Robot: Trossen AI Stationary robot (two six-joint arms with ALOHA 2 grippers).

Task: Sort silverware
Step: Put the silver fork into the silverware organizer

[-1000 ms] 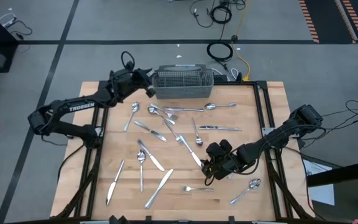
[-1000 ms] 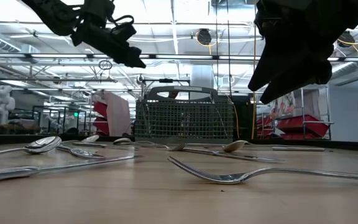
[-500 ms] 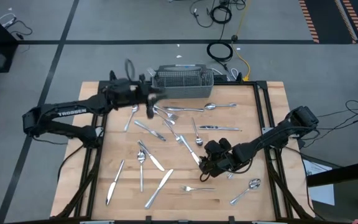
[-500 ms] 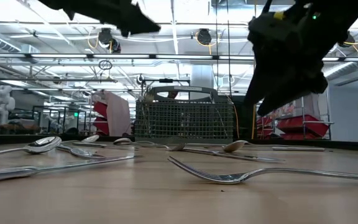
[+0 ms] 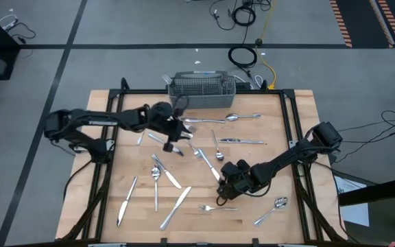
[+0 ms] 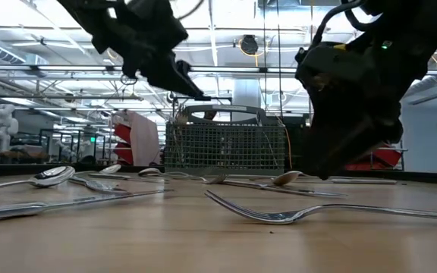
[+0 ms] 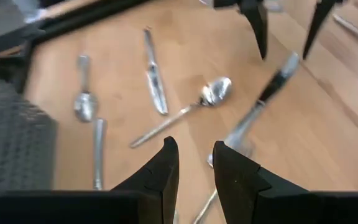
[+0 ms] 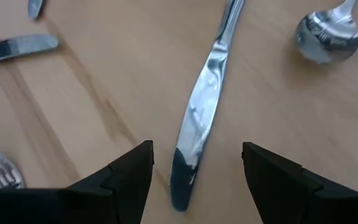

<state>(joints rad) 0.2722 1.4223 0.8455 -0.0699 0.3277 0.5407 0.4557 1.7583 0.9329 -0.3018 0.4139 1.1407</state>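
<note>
I need to grab the fork by its handle point(image 7: 209, 203) with my left gripper next, so I can sort it into the grey wire-mesh basket point(image 7: 14, 143).
Silverware, namely forks, spoons and knives, lies scattered flat on the wooden table point(image 5: 280, 123). My right gripper point(image 5: 223, 190) stands open low over the table's near right. Its fingers straddle the blade tip of a knife point(image 8: 201, 118) without touching it; this knife point(image 5: 210, 167) runs toward the table's middle. My left gripper point(image 5: 173, 140) hovers open, with a narrow gap and nothing in it point(image 7: 194, 158), above cutlery near the middle left. A spoon point(image 7: 210, 93) lies just ahead of it.
The grey wire-mesh basket point(image 5: 203, 91) stands at the far edge's middle point(image 6: 226, 144). A fork point(image 5: 218, 208) and a spoon point(image 5: 271, 210) lie near the right gripper. More knives point(image 5: 175, 206) and a spoon point(image 5: 156, 182) lie near left. Black frame rails edge the table.
My left gripper has swung from beside the basket's left end toward the table's middle and near edge, sinking and turning as it went. My right gripper has sunk toward the knife's blade tip, staying open.
</note>
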